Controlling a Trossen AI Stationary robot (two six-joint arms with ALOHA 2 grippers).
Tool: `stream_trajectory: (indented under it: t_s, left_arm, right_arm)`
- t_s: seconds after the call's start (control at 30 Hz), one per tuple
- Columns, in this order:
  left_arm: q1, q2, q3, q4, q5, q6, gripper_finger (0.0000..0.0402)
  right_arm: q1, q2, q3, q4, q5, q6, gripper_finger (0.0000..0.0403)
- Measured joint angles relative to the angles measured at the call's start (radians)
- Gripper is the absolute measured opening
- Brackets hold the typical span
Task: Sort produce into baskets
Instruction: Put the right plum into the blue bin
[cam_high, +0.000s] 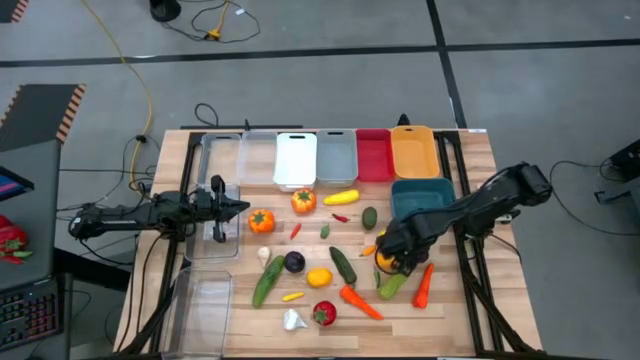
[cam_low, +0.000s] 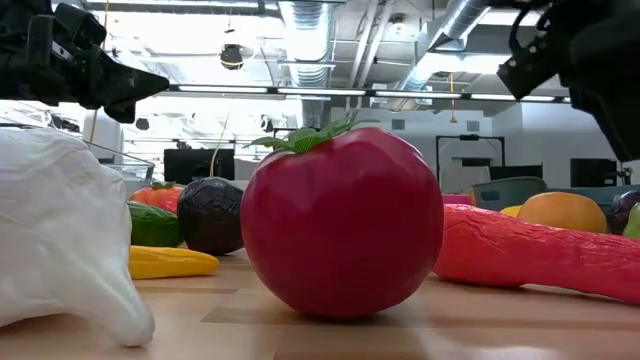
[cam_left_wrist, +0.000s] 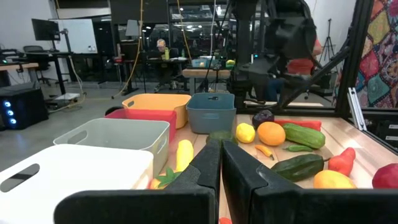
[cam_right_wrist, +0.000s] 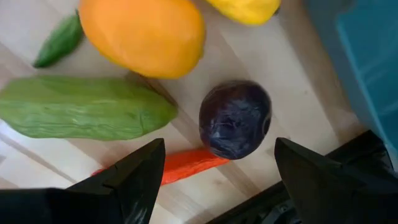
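I need to lower my right gripper before I close it. My fingers are above the purple plum on the tabletop and would miss it if I closed now.
The produce lies loose on the wooden table, in front of a row of baskets along the far edge. My right gripper points down, open, over a purple round. The round rests on the table beside an orange fruit, a green cucumber and a carrot. The right gripper touches nothing; its fingers stand apart above the round. My left gripper waits shut and level at the table's left.
A teal basket stands just beyond the right gripper. White, grey, red and orange-yellow baskets line the far edge, with clear ones at the left. A red tomato and white garlic lie near the front edge.
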Motion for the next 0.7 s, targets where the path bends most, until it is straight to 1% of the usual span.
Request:
stream_trajectory:
  t_s: [0.27, 0.7]
  left_arm:
    - [0.0, 0.0, 0.0, 0.0, 0.0, 0.0, 0.0002]
    - [0.0, 0.0, 0.0, 0.0, 0.0, 0.0, 0.0002]
  right_arm:
    - [0.031, 0.084, 0.0, -0.006, 0.0, 0.023, 0.0329]
    - [0.032, 0.219, 0.0, -0.024, 0.001, 0.018, 0.0329]
